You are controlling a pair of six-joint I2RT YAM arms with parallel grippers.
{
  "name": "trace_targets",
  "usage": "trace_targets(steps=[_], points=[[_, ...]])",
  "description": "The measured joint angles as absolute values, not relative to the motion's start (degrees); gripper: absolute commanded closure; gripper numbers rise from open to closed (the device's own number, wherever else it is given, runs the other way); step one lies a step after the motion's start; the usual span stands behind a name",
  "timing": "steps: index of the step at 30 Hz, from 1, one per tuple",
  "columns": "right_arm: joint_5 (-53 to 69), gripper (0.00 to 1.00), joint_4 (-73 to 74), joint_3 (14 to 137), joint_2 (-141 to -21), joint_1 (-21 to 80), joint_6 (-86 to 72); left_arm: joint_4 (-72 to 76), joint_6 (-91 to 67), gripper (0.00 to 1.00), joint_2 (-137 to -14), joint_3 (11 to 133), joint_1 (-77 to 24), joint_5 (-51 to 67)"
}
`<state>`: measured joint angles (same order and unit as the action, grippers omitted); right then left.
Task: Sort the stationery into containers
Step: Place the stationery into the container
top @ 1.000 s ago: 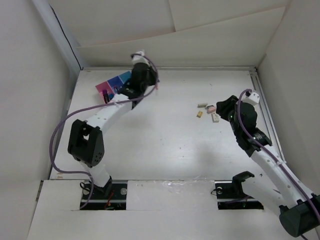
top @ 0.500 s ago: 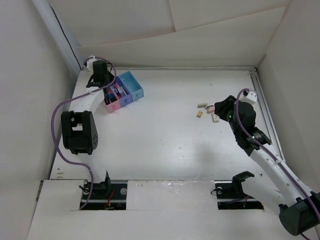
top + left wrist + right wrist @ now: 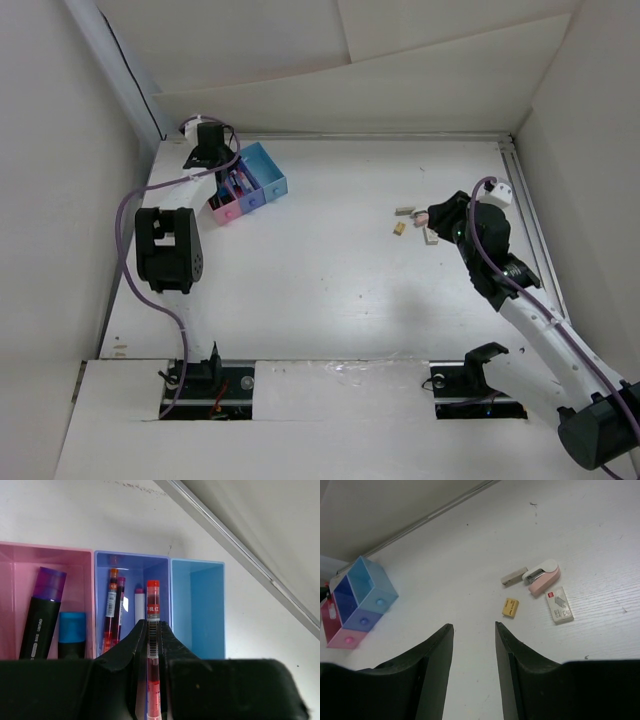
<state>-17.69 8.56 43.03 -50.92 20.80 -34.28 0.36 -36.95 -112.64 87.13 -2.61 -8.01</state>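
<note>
The thin red pen [image 3: 152,605] is hanging between the sides of the purple-blue box and would end up inside that box, so I need to open my left gripper.
Three joined containers stand at the back left [image 3: 248,184]: pink [image 3: 30,562], purple-blue [image 3: 131,562] and light blue [image 3: 197,605]. My left gripper [image 3: 153,628] [image 3: 212,152] is shut on a thin red pen [image 3: 152,605], whose tip hangs over the purple-blue box. That box holds two red pens [image 3: 112,605] and a white piece [image 3: 139,605]. The pink box holds two dark markers [image 3: 42,610]. The light blue box shows nothing inside. My right gripper [image 3: 473,626] [image 3: 440,215] is open and empty above the table, near several small pieces.
Near the right gripper lie a pink stapler [image 3: 542,577], a grey eraser [image 3: 514,576], a yellow eraser [image 3: 510,607] and a white staple box [image 3: 560,605]. The containers also show in the right wrist view [image 3: 360,602]. Walls stand close behind the containers.
The left arm has swung from over the containers' right side to the back left corner and now sits at their left end. The right arm has barely moved.
</note>
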Motion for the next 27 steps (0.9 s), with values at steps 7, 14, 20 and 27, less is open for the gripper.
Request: trace_targets(steps=[7,14,20,27], points=[[-17.63,0.55,8.56,43.03,-51.4,21.39,-34.28,-0.38,-36.97,1.0,-114.61,88.36,-2.61,-8.47],[-17.63,0.55,8.56,43.03,-51.4,21.52,-34.28,-0.75,-37.08,0.82,-114.65,88.55,-2.61,-9.34],[-17.63,0.55,8.56,43.03,-51.4,21.52,-34.28,-0.91,-36.99,0.73,-114.63,88.55,-2.61,-10.24],[-17.8,0.62,8.56,43.03,-51.4,21.52,-34.26,-1.1,-36.03,0.78,-112.95,88.55,-3.07,-10.81]])
